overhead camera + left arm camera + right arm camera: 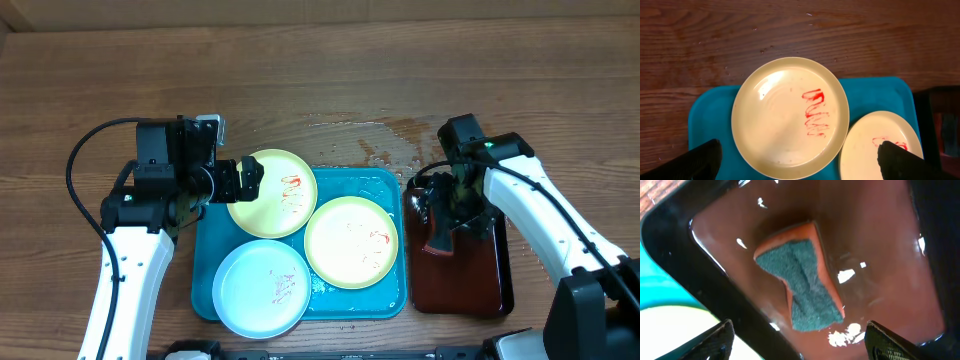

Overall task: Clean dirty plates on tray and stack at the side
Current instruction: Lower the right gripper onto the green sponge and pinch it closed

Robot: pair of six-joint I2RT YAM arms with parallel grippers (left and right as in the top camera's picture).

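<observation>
My right gripper pinches the orange sponge across its narrow middle from the sponge's green side next, leaving its wide end and orange bottom free to clean plates.
The turquoise tray holds all three plates. One yellow-green plate with red smears lies at its far left and fills the left wrist view. A second yellow-green plate lies to its right. The blue-white plate lies at the front left. My left gripper is open and empty, its fingers spread wide above the first plate. My right gripper is open and empty, hovering over a sponge.
The orange sponge with a green scouring face lies in the wet dark red-brown tray, which stands right of the turquoise tray. Wet spots mark the wooden table behind the trays. Bare wood lies left of and behind the turquoise tray.
</observation>
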